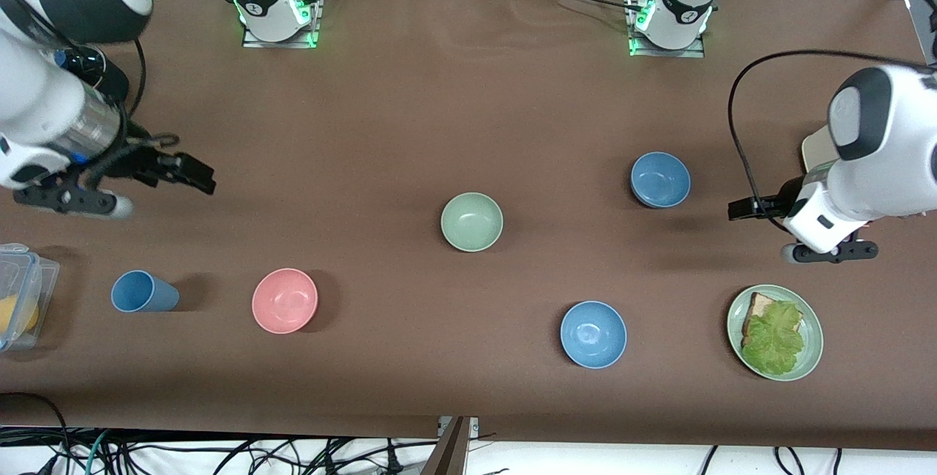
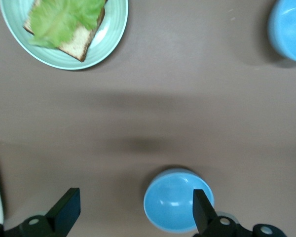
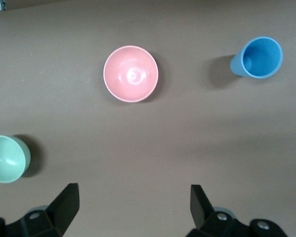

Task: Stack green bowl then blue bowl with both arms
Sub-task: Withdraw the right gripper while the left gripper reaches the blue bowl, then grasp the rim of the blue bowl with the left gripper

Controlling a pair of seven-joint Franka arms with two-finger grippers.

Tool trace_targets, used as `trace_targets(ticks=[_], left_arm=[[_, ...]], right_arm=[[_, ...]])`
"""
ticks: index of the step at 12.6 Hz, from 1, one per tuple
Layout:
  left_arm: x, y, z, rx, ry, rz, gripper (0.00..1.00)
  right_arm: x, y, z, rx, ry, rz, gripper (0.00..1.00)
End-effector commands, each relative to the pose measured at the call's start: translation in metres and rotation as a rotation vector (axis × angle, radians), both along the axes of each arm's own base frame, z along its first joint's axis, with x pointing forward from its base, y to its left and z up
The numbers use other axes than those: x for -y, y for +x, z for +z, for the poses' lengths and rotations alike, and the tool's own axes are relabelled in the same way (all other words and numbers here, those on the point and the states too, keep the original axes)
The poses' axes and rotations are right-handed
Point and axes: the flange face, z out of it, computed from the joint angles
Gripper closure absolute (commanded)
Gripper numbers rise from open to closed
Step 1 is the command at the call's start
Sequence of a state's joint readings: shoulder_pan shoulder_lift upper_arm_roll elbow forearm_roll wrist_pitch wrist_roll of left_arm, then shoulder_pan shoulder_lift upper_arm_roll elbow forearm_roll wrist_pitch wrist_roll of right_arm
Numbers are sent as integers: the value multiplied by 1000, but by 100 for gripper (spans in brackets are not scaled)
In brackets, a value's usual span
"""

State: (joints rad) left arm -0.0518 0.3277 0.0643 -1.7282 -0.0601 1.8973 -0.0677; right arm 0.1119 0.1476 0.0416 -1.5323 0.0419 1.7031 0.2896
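My left gripper grabs the duller blue bowl by its rim next, to stack it in the pale green bowl.
The pale green bowl sits upright and empty mid-table; it also shows at the edge of the right wrist view. The duller blue bowl sits toward the left arm's end, farther from the front camera than the green bowl, and shows in the left wrist view. My left gripper is open and empty, in the air over the table beside the blue bowl. My right gripper is open and empty over bare table at the right arm's end, apart from every bowl.
A brighter blue bowl and a green plate with toast and lettuce lie nearer the front camera. A pink bowl, a blue cup and a clear box stand toward the right arm's end.
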Motion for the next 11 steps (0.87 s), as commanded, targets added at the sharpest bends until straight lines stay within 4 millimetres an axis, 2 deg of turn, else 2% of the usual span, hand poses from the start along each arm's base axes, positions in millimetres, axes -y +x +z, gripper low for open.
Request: trace_targets(ticks=[1,3,6,11], left_arm=[[-3,-24,-41,22,-24,-29,0],[-1,-37,-71,26,-46,-48,0],[-1,-65,-113,50,-54,-35,0],[12,-102,-140,25,-50,-56,2]], right_arm=[[9,-38,-6,-16,0,7,1],[15,-42,4,-5,-2,0,1],[19,-38,-1,-6,-5,-3,1],[14,-34,-3,5,5,1,1]])
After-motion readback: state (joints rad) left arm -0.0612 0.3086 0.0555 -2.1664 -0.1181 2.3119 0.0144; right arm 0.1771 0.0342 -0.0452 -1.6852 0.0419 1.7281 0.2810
